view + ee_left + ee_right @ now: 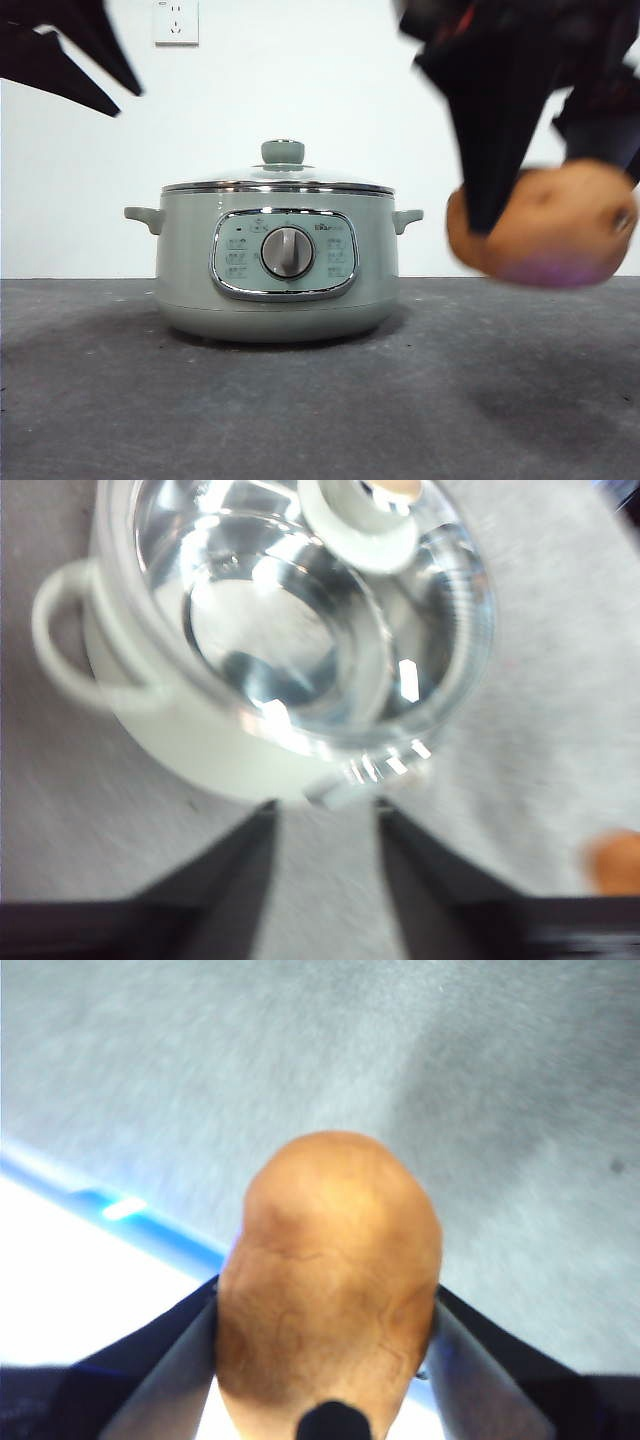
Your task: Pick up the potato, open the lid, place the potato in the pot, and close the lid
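The lid spreads far wider than my open fingers, so my left gripper should next grab the glass lid's narrow green knob (283, 153) to open the lid.
The sage-green pot (275, 290) stands on the grey table with the glass lid (278, 184) on it. My right gripper (520, 200) is shut on the orange-brown potato (545, 228) and holds it in the air to the right of the pot. In the right wrist view the potato (330, 1260) fills the space between the jaws of the right gripper (325, 1330). My left gripper (325, 825) is open and empty, above the table beside the pot (200, 740), looking down on the lid (290, 620) and its knob (360, 525). In the front view the left gripper (100, 75) shows at the top left.
The grey table (300, 410) stretches in front of and around the pot. A white wall with a socket (176, 22) stands behind. The pot has side handles (145, 215) and a front dial (288, 252). An orange blur (615, 860) shows at the left wrist view's edge.
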`<state>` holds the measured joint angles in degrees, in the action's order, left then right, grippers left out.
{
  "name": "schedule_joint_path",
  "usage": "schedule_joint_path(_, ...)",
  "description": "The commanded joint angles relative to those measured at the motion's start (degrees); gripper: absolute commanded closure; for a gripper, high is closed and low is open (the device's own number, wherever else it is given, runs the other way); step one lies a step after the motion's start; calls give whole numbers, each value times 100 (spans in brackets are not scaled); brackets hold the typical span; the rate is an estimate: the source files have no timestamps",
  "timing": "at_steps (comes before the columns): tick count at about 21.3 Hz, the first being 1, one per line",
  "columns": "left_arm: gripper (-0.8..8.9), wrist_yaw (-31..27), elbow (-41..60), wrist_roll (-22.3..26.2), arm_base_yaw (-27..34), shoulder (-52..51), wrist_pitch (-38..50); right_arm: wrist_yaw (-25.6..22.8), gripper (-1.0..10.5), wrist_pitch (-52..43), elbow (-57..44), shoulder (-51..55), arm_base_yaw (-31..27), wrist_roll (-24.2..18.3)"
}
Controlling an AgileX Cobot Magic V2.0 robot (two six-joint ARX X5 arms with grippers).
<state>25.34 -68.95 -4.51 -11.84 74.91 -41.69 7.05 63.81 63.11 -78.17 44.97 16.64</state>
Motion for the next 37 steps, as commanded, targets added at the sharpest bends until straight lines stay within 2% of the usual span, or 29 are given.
schedule_joint_path(1,266,-472,-844,540,-256,660,-284,2,949,131,17,319,0,-138)
schedule_joint_path(2,237,-632,-1231,651,-372,940,-468,2,949,149,17,452,2,-129)
schedule_joint_path(7,237,-1220,-3338,918,-911,2286,-1200,2,949,232,17,748,2,-120)
schedule_joint_path(12,237,-1663,-4553,975,-1298,3128,-1491,4,949,188,17,748,4,-120)
schedule_joint_path(20,239,-1803,-4675,970,-1532,3762,-1325,2,949,0,17,748,7,-125)
schedule_joint_path(37,254,-1814,-4675,1012,-1539,3965,-1303,2,949,-81,17,748,7,-127)
